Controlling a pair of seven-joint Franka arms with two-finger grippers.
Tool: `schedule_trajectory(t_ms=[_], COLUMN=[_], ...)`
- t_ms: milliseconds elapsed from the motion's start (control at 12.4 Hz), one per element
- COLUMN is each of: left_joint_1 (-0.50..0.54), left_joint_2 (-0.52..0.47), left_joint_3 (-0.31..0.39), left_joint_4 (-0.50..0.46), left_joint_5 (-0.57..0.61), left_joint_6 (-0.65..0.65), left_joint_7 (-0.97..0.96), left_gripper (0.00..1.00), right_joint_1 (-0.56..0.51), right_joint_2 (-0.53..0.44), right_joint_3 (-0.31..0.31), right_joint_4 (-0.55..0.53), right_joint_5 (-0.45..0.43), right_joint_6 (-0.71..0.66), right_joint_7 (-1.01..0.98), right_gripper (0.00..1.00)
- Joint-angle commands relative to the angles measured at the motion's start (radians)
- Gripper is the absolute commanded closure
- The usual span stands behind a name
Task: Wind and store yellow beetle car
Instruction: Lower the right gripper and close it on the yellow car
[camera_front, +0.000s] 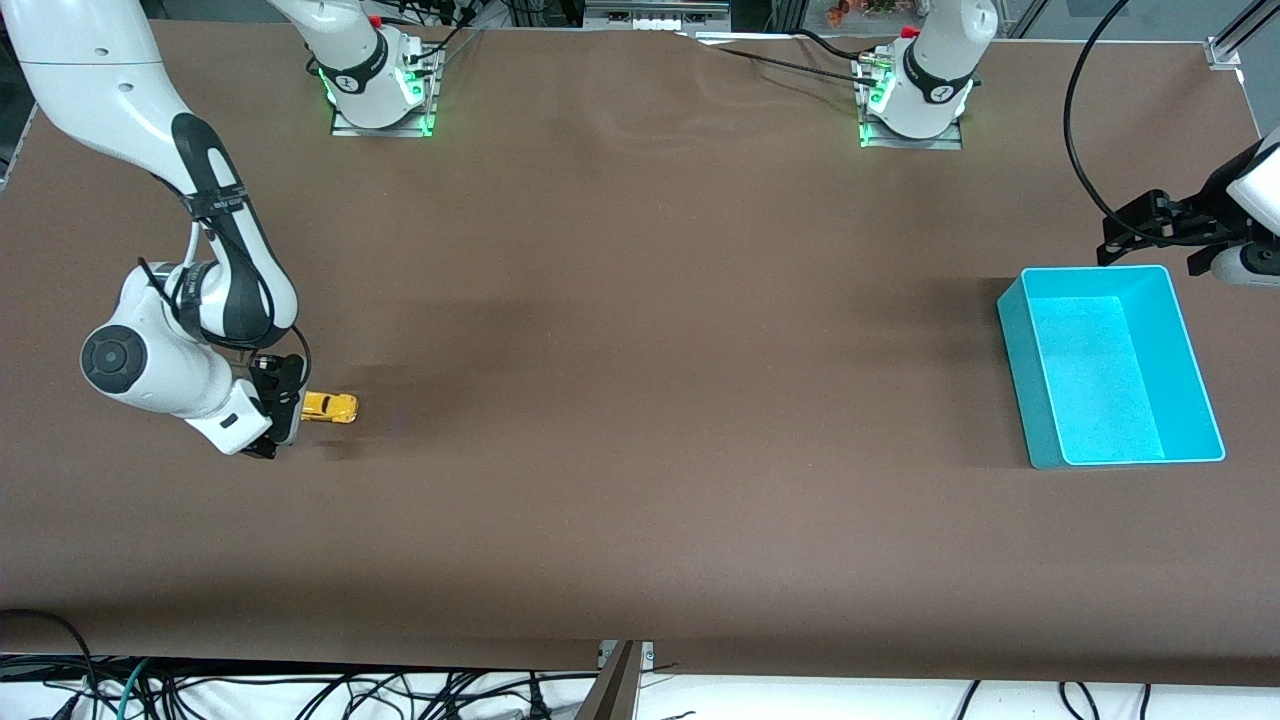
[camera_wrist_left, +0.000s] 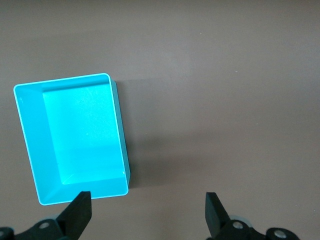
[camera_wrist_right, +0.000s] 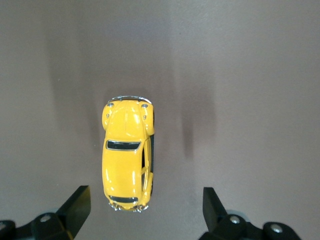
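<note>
My right gripper needs to wind the yellow beetle car (camera_wrist_right: 127, 160) for storing next, so it should grab the car by its rear body (camera_wrist_right: 124, 187).
The yellow beetle car (camera_front: 331, 407) stands on its wheels on the brown table near the right arm's end. In the right wrist view the car (camera_wrist_right: 127, 160) lies just ahead of the open fingers, its rear end close to the gap between them. My right gripper (camera_front: 280, 420) is low over the table, right beside the car, open and empty, touching nothing. My left gripper (camera_wrist_left: 147, 212) is open and empty, up in the air beside the turquoise bin (camera_front: 1110, 365), at the left arm's end of the table. The bin (camera_wrist_left: 75, 137) is empty.
The brown table cloth (camera_front: 640, 400) is bare between the car and the bin. Cables hang below the table's edge nearest the front camera. The two arm bases stand along the edge farthest from that camera.
</note>
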Motion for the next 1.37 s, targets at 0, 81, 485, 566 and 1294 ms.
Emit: schedule_trajectory(t_ms=[0, 81, 485, 566, 1294], left_joint_1=[0.006, 0.007, 0.004, 0.003, -0.003], left_joint_2=[-0.006, -0.008, -0.011, -0.009, -0.008], left_joint_3=[-0.005, -0.006, -0.008, -0.008, -0.008], left_joint_4=[0.003, 0.003, -0.005, -0.005, -0.013], left_joint_5=[-0.001, -0.001, 0.002, 0.002, 0.002], left_joint_6=[-0.011, -0.014, -0.034, -0.034, -0.028], left_joint_7=[0.004, 0.004, 0.003, 0.003, 0.004], left_gripper=[0.00, 0.00, 0.00, 0.00, 0.00], right_joint_1=[-0.008, -0.008, -0.008, -0.008, -0.006], right_joint_2=[-0.019, -0.024, -0.059, -0.067, -0.079], right_joint_3=[0.009, 0.010, 0.013, 0.015, 0.016], right_joint_4=[-0.063, -0.075, -0.110, -0.119, -0.170], right_joint_5=[-0.005, -0.004, -0.005, -0.005, -0.005], right_joint_6=[0.062, 0.065, 0.074, 0.074, 0.125], right_joint_7=[-0.026, -0.032, -0.040, -0.041, -0.054], right_gripper=[0.01, 0.01, 0.01, 0.02, 0.14])
